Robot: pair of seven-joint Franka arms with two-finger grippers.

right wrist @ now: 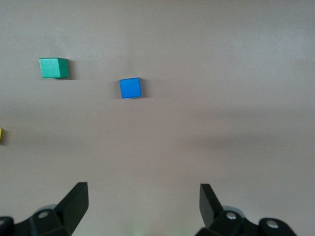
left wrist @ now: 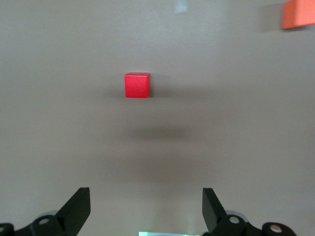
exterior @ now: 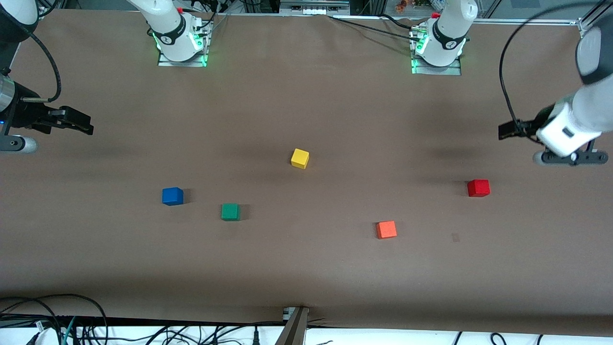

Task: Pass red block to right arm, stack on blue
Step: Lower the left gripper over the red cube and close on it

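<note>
I will grab the red block [exterior: 478, 188] next by its opposite sides with my left gripper. Then I can pass it on for stacking on the blue block [exterior: 172, 196].
The red block [exterior: 478, 188] sits on the brown table toward the left arm's end, and it also shows in the left wrist view [left wrist: 137, 85]. My left gripper [exterior: 508, 130] hangs in the air over the table near that end, open and empty [left wrist: 145, 194], apart from the block. Toward the right arm's end lies the blue block [exterior: 172, 196], which the right wrist view also shows [right wrist: 130, 88]. Over that end of the table my right gripper [exterior: 81, 123] hovers open with nothing between its fingers [right wrist: 142, 189].
A green cube [exterior: 230, 212] lies beside the blue one, slightly nearer the camera. A yellow cube [exterior: 300, 158] sits mid-table, farther from the camera. An orange cube [exterior: 386, 229] lies nearer the camera than the red block. Cables run along the table's front edge [exterior: 143, 318].
</note>
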